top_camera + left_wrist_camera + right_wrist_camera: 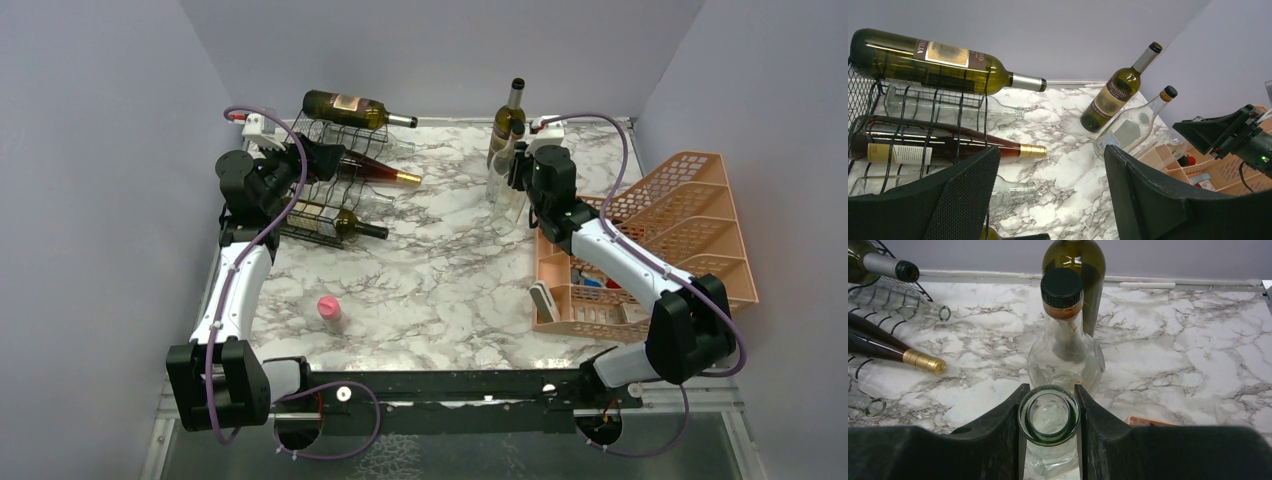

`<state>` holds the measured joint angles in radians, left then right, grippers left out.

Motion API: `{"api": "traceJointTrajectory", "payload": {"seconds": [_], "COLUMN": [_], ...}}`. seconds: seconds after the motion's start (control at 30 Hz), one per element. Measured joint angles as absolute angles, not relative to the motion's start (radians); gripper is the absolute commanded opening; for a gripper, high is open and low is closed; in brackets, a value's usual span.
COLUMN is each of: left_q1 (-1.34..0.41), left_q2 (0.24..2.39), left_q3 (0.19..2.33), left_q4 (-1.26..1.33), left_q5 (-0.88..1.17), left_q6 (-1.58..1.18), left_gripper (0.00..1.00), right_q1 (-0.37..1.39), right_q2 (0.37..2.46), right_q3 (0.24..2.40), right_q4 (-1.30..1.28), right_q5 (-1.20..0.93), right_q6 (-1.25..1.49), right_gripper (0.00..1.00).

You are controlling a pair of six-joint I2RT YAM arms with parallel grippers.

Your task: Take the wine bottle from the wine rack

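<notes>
The clear uncapped bottle (pixel 1049 415) is upright over flat table short of the black-capped bottle and would stay standing, so my right gripper opens now.
The black wire wine rack (pixel 335 185) stands at the back left. A green bottle (pixel 345 105) lies on its top, a dark bottle with a gold cap (pixel 375 170) in the middle, and a green bottle (pixel 345 222) low down. The left wrist view shows the rack (pixel 923 115), the top green bottle (pixel 938 60), the gold-capped bottle (pixel 948 142) and clear bottles in other cells. My left gripper (pixel 318 158) (pixel 1048 200) is open and empty beside the rack. My right gripper (pixel 518 168) (pixel 1050 392) is shut on the neck of an upright clear uncapped bottle (pixel 1049 415).
A green bottle (pixel 510 115) (pixel 1075 265) and a clear black-capped bottle (pixel 500 165) (pixel 1063 340) stand at the back, just beyond the held one. A peach tiered organizer (pixel 660 240) sits on the right. A small pink object (pixel 328 308) stands near the front left.
</notes>
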<state>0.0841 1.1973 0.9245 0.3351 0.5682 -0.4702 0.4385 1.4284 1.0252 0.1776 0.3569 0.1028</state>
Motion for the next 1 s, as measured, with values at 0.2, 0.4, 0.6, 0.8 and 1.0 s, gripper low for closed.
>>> {"api": "traceJointTrajectory", "payload": {"seconds": [0.2,0.4,0.6,0.8,1.0], "left_q1": [0.084,0.084,0.083,0.079,0.071], "left_q2": [1.198,1.208,1.219,1.233,1.233], "left_q3": [0.925,0.925,0.925,0.925,0.925], "left_q4": [0.335,0.336,0.336,0.336,0.337], "left_q5": [0.568,0.568,0.569,0.572,0.575], "left_q6": [-0.471,-0.472,-0.475,-0.479,-0.482], "left_gripper": [0.81,0.81,0.81,0.81,0.82], "right_q1": [0.439,0.439,0.439,0.439,0.438], "right_q2": [1.426,1.413,1.377,1.204,1.036], "right_q3": [1.013,1.013,1.14,1.192,1.15], "right_q4": [0.194,0.16,-0.065,-0.238,-0.307], "right_q5": [0.324,0.314,0.292,0.235,0.07], "right_q6": [0.103,0.115,0.145,0.173,0.174], "right_gripper": [0.53,0.92,0.99,1.0,1.0]}}
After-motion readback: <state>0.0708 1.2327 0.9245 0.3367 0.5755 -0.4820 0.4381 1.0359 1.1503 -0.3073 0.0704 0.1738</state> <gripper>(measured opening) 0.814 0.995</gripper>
